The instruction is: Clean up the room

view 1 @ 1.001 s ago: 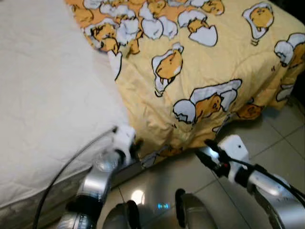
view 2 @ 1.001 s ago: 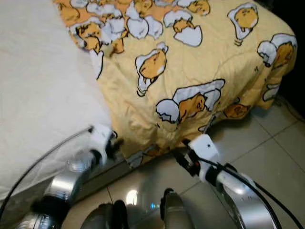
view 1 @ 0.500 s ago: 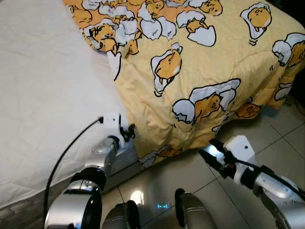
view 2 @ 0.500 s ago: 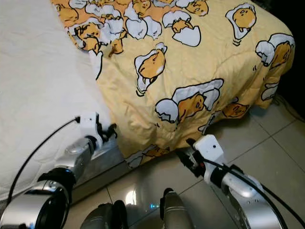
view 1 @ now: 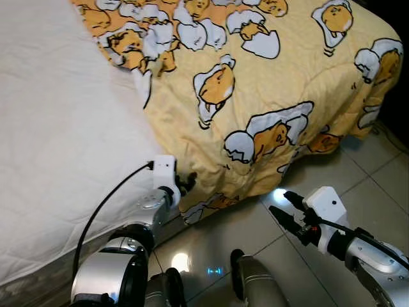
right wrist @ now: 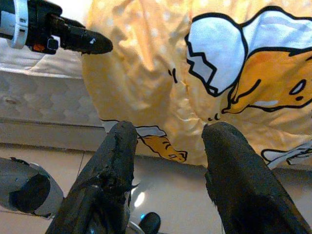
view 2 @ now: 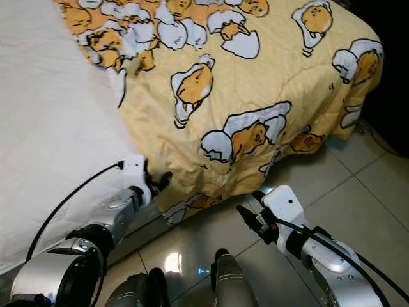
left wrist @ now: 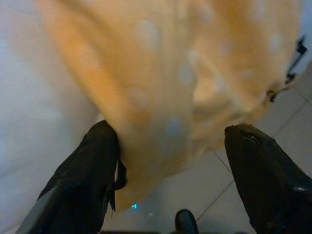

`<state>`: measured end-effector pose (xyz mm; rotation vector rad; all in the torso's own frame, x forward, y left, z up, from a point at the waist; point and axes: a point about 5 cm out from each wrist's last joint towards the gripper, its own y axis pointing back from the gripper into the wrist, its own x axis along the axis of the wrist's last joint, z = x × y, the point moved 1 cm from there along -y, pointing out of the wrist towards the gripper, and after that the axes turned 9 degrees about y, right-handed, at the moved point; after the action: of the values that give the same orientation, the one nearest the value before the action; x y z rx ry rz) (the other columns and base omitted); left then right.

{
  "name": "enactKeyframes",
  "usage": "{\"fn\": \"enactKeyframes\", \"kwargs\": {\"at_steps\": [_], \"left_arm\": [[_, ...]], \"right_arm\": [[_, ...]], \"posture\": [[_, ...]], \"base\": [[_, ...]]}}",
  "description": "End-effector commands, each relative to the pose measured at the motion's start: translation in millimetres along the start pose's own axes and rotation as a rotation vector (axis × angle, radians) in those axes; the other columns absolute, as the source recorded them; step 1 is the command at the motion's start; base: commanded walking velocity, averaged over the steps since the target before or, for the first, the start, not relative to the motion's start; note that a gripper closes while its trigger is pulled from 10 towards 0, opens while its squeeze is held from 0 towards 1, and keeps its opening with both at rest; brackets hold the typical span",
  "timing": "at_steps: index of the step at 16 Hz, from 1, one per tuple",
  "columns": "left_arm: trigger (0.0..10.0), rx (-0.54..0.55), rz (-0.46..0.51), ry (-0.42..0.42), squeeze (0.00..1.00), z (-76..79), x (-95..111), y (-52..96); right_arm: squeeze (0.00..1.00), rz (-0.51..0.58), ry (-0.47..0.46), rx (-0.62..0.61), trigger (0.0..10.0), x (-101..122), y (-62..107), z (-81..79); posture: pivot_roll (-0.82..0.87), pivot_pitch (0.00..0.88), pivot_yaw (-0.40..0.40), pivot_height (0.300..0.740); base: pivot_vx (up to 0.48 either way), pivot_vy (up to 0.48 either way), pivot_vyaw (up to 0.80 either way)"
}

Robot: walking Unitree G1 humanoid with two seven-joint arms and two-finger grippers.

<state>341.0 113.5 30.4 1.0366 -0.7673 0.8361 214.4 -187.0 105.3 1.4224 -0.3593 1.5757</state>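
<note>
The rest of the blanket [view 1: 268, 83] is spread over the bed. My left gripper should next take it by the loose fold at its hanging edge [view 1: 190, 194].
A yellow blanket [view 1: 268, 83] printed with cartoon eggs covers the right part of the bed and hangs over its side toward the floor. My left gripper [view 1: 186, 183] is at the blanket's hanging edge beside the mattress. Its fingers [left wrist: 97, 156] stand open, with a fold of the yellow blanket [left wrist: 161, 87] between them. My right gripper [view 1: 285, 206] is low over the tiles, just in front of the blanket's hem [right wrist: 156, 141]. It is open and holds nothing. The left gripper's fingertips [right wrist: 90, 44] reach in at the fold.
A bare white mattress sheet [view 1: 57, 141] fills the bed's left part, with its quilted side [right wrist: 34, 97] below. Glossy tiled floor [view 1: 377, 173] runs along the bed. My own legs [view 1: 255, 288] are at the bottom edge. A black cable [view 1: 105, 208] trails from the left wrist.
My left gripper has come down a little and moved right, up to the blanket's hanging edge. The right gripper has risen slightly and farther right.
</note>
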Motion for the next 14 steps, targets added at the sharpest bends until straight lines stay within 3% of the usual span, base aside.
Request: {"fn": "enactKeyframes", "kwargs": {"at_steps": [1,2,4,5,14], "left_arm": [[7.4,0.005,-0.026,-0.003,0.0,-2.4,-8.0,1.9],[4.7,0.006,-0.031,-0.002,0.0,-2.2,-10.2,2.1],[2.8,0.015,-0.033,-0.001,0.0,-4.2,-10.4,2.5],[0.0,0.039,-0.024,0.007,0.0,-8.8,-8.3,3.1],[0.0,0.044,-0.025,0.025,0.0,-11.2,-8.2,3.7]], "right_arm": [[0.0,0.003,-0.006,0.002,10.0,1.6,3.9,-0.9],[0.0,0.0,-0.005,0.002,10.0,2.6,5.7,-0.9],[0.0,-0.005,-0.005,-0.001,10.0,3.5,7.9,-0.6],[0.0,-0.008,-0.005,-0.002,10.0,3.3,9.4,-0.5],[0.0,0.001,-0.005,0.015,10.0,6.8,7.7,-2.5]], "posture": [[-0.43,0.297,0.064,0.74],[-0.44,0.301,0.063,0.74],[-0.45,0.303,0.062,0.74],[-0.45,0.303,0.06,0.74],[-0.45,0.296,0.052,0.74]], "base": [[0.0,0.0,0.0],[0.0,0.0,0.0],[0.0,0.0,0.0],[0.0,0.0,0.0],[0.0,0.0,0.0]]}}
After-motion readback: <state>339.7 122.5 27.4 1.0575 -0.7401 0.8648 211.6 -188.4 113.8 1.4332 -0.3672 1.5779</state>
